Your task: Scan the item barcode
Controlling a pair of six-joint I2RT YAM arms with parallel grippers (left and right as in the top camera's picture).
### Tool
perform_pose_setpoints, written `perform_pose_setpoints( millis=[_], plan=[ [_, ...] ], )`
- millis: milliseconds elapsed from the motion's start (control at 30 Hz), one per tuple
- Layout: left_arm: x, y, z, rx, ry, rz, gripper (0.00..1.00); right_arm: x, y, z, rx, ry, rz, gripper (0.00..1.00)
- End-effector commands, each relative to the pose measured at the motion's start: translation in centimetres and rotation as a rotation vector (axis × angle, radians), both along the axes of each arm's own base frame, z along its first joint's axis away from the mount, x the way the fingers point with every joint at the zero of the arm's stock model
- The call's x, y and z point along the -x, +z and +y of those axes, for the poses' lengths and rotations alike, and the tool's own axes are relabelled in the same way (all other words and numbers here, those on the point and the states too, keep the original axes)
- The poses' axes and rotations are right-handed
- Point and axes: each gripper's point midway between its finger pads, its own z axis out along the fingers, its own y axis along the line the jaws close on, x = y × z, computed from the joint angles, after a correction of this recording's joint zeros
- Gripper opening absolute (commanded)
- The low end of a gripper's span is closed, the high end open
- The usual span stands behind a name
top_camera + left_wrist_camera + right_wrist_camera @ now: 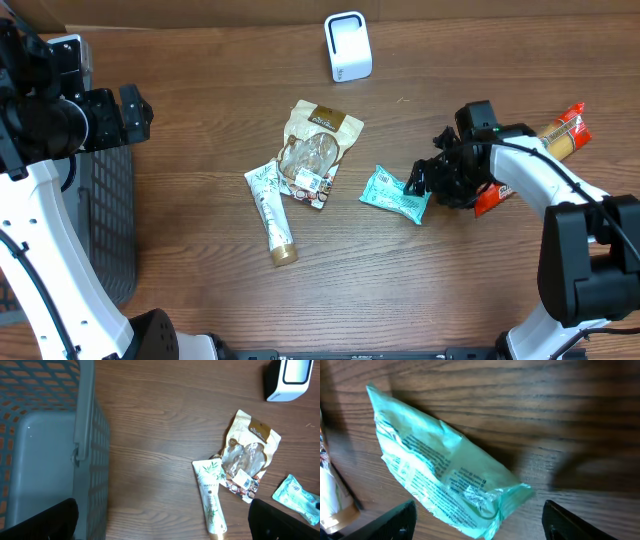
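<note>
The teal packet will be picked up by its crimped end [421, 206] [503, 508] with my right gripper. The rest of the packet will stay uncovered so its barcode can be scanned.
A teal packet [393, 195] lies flat on the wooden table, right of centre. My right gripper [418, 183] hovers at its right end. In the right wrist view the packet's [440, 475] crimped end lies between the two dark fingers [395, 520], which stand wide apart and do not touch it, so my right gripper [480, 527] is open. The white barcode scanner [348, 46] stands at the far edge. My left gripper [130, 110] is raised at the far left, open and empty, as the left wrist view [162, 527] also shows.
A brown pouch [318, 150] and a white tube [270, 210] lie mid-table, left of the teal packet. A red and orange packet [568, 128] lies partly under the right arm. A grey basket [105, 220] stands at the left edge.
</note>
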Motion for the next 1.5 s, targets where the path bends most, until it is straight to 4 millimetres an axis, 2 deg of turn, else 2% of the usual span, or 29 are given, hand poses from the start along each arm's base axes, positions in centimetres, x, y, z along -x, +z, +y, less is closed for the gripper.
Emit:
perform_pose_setpoints(
  millis=[0,233,500,700,800,933,1033,1100,1233,1300,1333,1367,1467],
  plan=[
    [0.2,0.0,0.1,-0.018,-0.016,0.003,0.99,0.8,-0.3,0.7,-0.061,0.006,-0.002,0.81],
    [0.2,0.0,0.2,-0.018,-0.015,0.002,1.00,1.2,-2.5,1.8,-0.143,0.012,-0.071,0.79],
    [0.2,0.0,0.2,-0.019,-0.015,0.002,0.99,1.3,-3.6,1.6,-0.130,0.022,-0.106,0.73],
    [0.2,0.0,0.2,-0.019,-0.015,0.003,1.00,2.7,-6.0,0.9,-0.101,0.017,-0.096,0.65],
    [0.2,0.0,0.2,-0.019,-0.015,0.002,1.00,2.9,-6.5,0.8,-0.096,0.007,-0.091,0.54],
    [0.2,0.0,0.1,-0.018,-0.016,0.002,1.00,3.0,-6.6,0.7,-0.089,0.006,-0.086,0.22],
    [0.2,0.0,0.2,-0.019,-0.015,0.002,1.00,2.9,-6.5,0.8,-0.093,0.011,-0.091,0.09],
    [0.2,0.0,0.2,-0.019,-0.015,0.003,1.00,2.9,-6.2,1.2,-0.116,0.039,-0.101,0.04],
    [0.2,0.0,0.2,-0.018,-0.015,0.003,1.00,2.5,-5.5,1.3,-0.122,0.043,-0.090,0.04],
    [0.2,0.0,0.2,-0.018,-0.015,0.003,1.00,2.1,-4.5,1.7,-0.143,0.048,-0.079,0.04],
    [0.2,0.0,0.2,-0.018,-0.015,0.003,0.99,1.6,-2.6,2.7,-0.211,0.089,-0.090,0.04],
    [0.2,0.0,0.2,-0.018,-0.015,0.003,1.00,1.4,-1.7,3.2,-0.242,0.101,-0.097,0.04],
    [0.2,0.0,0.2,-0.018,-0.015,0.003,1.00,0.0,2.5,4.8,-0.357,0.129,-0.146,0.04]
  ],
)
